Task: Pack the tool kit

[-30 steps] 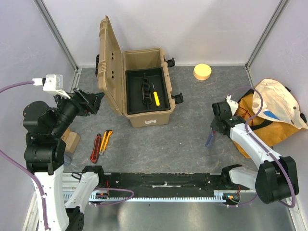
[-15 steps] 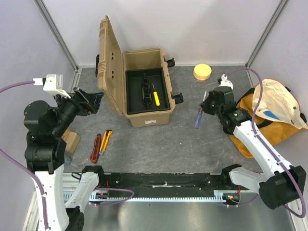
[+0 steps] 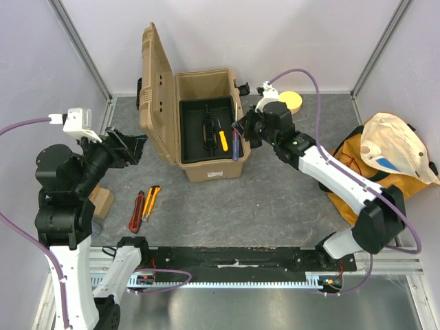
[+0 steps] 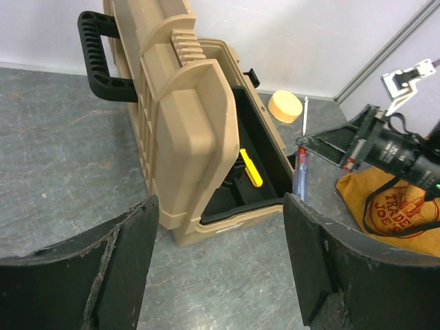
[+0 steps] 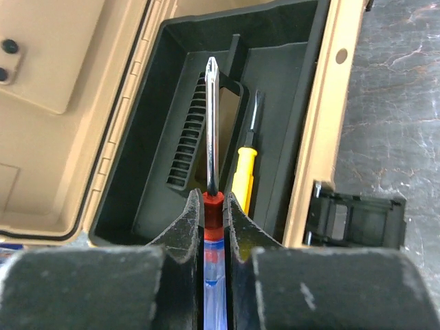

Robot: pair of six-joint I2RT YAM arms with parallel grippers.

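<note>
The blue-and-red-handled screwdriver [image 3: 236, 146] hangs above the black tray's side, so it is too early to let go. Next, the screwdriver comes down inside the tray before my right gripper releases it.
The tan toolbox [image 3: 213, 168] stands open, its lid upright on the left. Its black inner tray [image 3: 196, 137] holds a yellow-handled screwdriver [image 3: 223, 139]. My right gripper [image 3: 242, 130] is shut on a blue-and-red-handled screwdriver [image 3: 236, 146] at the box's right rim. In the right wrist view the gripper [image 5: 213, 206] holds it with the steel shaft [image 5: 212, 124] pointing over the tray [image 5: 148, 199], beside the yellow screwdriver [image 5: 244, 175]. My left gripper [image 3: 130, 148] is open and empty left of the lid; it also shows in the left wrist view [image 4: 216, 261]. A red tool [image 3: 137, 211] and a yellow tool [image 3: 151, 201] lie on the table.
An orange-yellow fabric bag [image 3: 392, 165] lies at the right. A round tan disc [image 3: 289, 102] sits at the back, right of the box. A cardboard box [image 3: 102, 201] sits near the left arm. A black rail [image 3: 227, 258] runs along the near edge.
My right arm has carried the blue-and-red screwdriver from beside the bag leftward and away from me to the toolbox's right rim. The left arm has barely moved.
</note>
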